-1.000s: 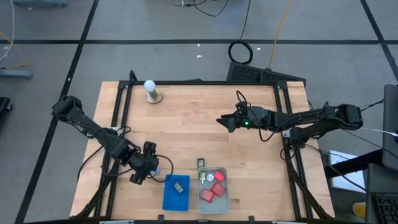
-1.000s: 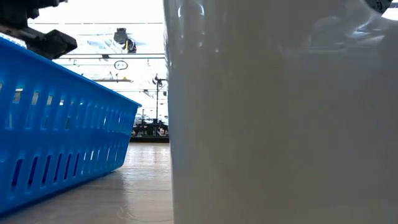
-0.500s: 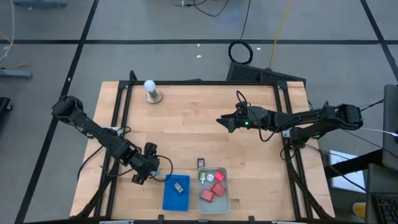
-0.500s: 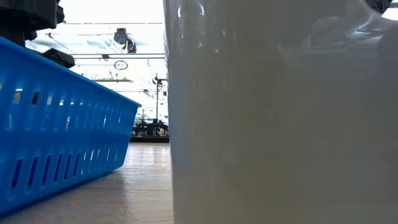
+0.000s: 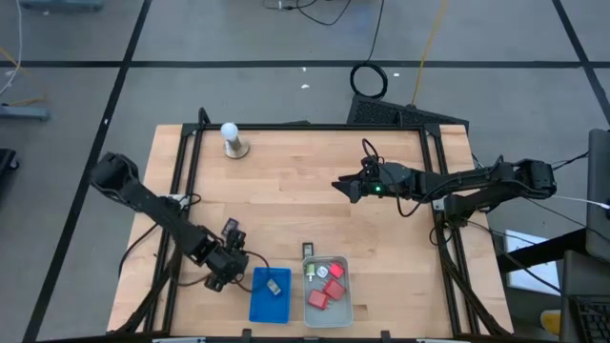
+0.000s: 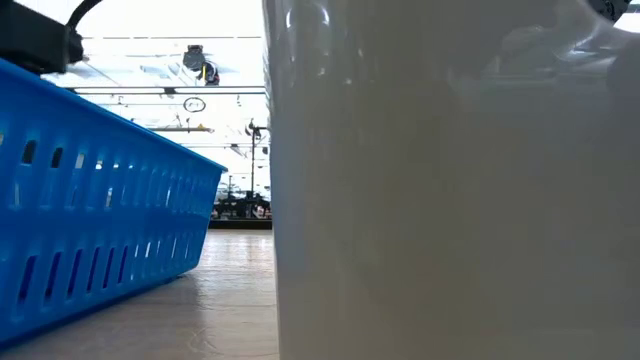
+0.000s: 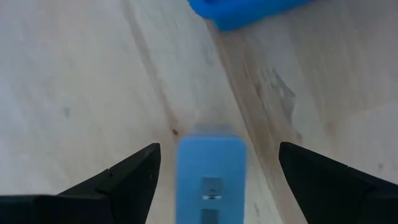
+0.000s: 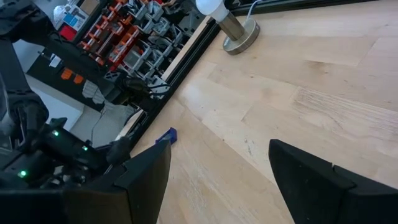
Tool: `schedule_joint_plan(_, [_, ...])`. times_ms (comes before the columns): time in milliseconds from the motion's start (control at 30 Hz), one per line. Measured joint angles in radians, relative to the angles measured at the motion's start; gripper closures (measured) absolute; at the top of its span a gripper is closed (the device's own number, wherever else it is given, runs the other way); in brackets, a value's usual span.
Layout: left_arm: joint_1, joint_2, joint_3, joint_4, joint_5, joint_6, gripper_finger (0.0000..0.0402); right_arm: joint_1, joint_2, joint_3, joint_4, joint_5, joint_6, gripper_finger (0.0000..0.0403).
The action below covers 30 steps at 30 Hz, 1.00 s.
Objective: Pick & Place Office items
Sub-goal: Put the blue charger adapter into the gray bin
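Observation:
The light blue item must go into the grey tray (image 5: pixel 345 307); my left gripper will grab its long sides next.
My left gripper (image 5: pixel 226 273) (image 7: pixel 217 149) is open and low over the table, just left of the blue tray (image 5: pixel 270 293). Its fingers stand on either side of a light blue office item (image 7: pixel 211 180) that lies flat on the wood, and they do not touch it. Three red blocks (image 5: pixel 326 288) and a green item (image 5: pixel 310 277) lie in the pale grey tray (image 5: pixel 345 307). A small black item (image 5: pixel 308 251) lies on the table just beyond that tray. One small item (image 5: pixel 274 287) lies in the blue tray. My right gripper (image 5: pixel 343 186) (image 8: pixel 219 146) is open, above the table's middle.
A white ball on a round base (image 5: pixel 231 138) (image 8: pixel 233 25) stands near the far left corner. A black frame (image 5: pixel 186 181) runs along the table's sides. In the low view the blue tray's wall (image 6: pixel 100 200) and the pale grey tray's wall (image 6: pixel 450 180) fill the picture. Bare wood lies between the arms.
My left arm has swung toward the table's near edge and a little to the right, bringing its gripper closer to the blue tray's left side. The right arm has kept still.

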<state>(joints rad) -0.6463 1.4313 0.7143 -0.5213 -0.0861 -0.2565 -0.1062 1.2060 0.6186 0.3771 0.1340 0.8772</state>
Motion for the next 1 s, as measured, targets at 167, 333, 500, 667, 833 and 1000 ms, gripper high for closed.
schedule_joint_plan(167, [-0.005, 0.052, 0.0, 0.002, 0.002, 0.015, 0.0073, 0.0, 0.0, 0.0, 0.0, 0.0, 0.0, 0.0138])
schedule_joint_plan(333, [-0.005, 0.089, 0.0, 0.027, 0.005, 0.036, 0.0078, 0.0, 0.0, 0.0, 0.0, 0.0, 0.001, 0.0138])
schedule_joint_plan(500, [-0.004, 0.103, 0.001, 0.046, 0.036, 0.05, 0.0144, 0.0, 0.0, 0.0, 0.0, 0.0, 0.001, 0.0138])
schedule_joint_plan(667, [0.005, 0.105, 0.002, 0.05, 0.074, 0.08, 0.0267, 0.0, 0.0, 0.0, 0.008, 0.0, 0.001, 0.0138])
schedule_joint_plan(833, [0.007, 0.105, 0.002, 0.048, 0.085, 0.099, 0.0289, 0.0, 0.0, 0.0, 0.007, 0.0, 0.001, 0.0138])
schedule_joint_plan(1000, [0.026, 0.096, 0.002, 0.044, 0.096, 0.095, 0.0289, 0.0, 0.0, 0.0, 0.007, 0.0, 0.001, 0.0138])
